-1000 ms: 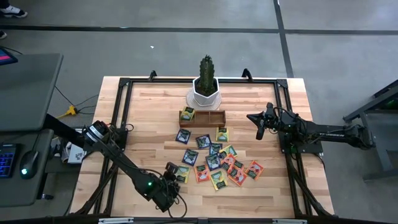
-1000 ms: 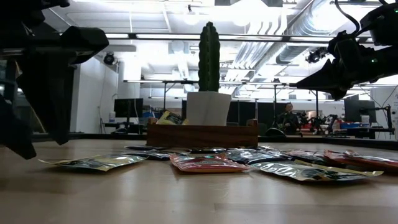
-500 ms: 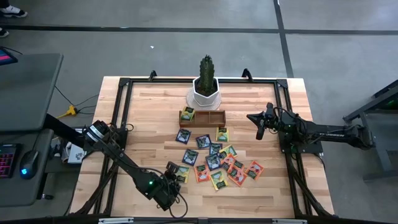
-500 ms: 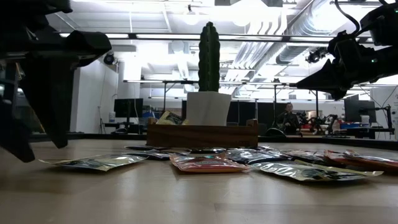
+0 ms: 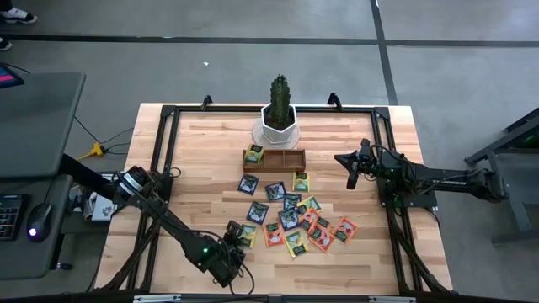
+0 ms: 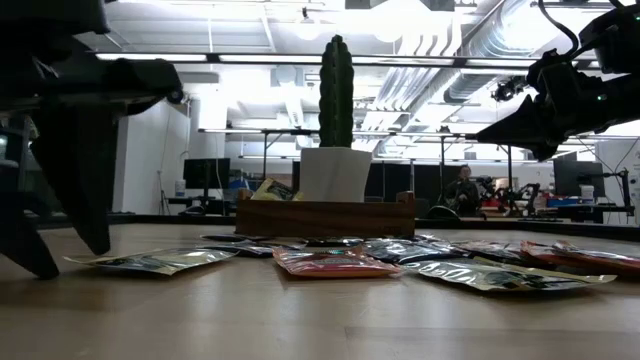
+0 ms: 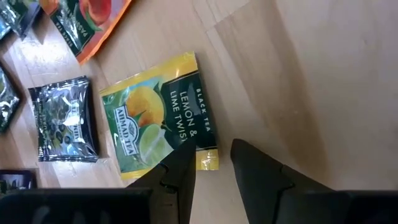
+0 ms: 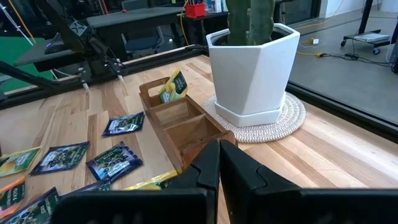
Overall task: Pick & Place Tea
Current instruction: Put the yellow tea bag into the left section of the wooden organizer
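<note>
The left gripper grips the yellow-green sachet by its corner (image 5: pixel 244 243) beside the flavor name next, to set it in the wooden tray (image 5: pixel 282 160).
Several tea sachets (image 5: pixel 290 219), yellow-green, dark and orange-red, lie flat on the wooden table; one more stands in the left compartment (image 5: pixel 253 154) of the wooden tray (image 5: pixel 282 160). My left gripper (image 7: pixel 211 163) is open near the table's front edge and points steeply down. Its fingers stand on either side of a corner of a yellow-green sachet (image 7: pixel 158 121), low over the table (image 6: pixel 70 262). My right gripper (image 5: pixel 352 179) is shut and hangs above the table's right side, holding nothing. My left gripper has one finger (image 7: pixel 180 171) over the yellow-green sachet's near edge (image 7: pixel 205 155), coming from above on a slant. I cannot tell whether it touches the sachet, which lies flat on the table.
A cactus in a white pot (image 5: pixel 279 118) stands on a woven mat behind the tray. A black frame (image 5: pixel 164 151) runs round the table's edges. Bare wood lies left of the sachets (image 5: pixel 198 185) and along the front (image 5: pixel 337 269).
My left gripper has sunk a little toward the table over the yellow-green sachet, its fingers staying apart. The sachets have not moved.
</note>
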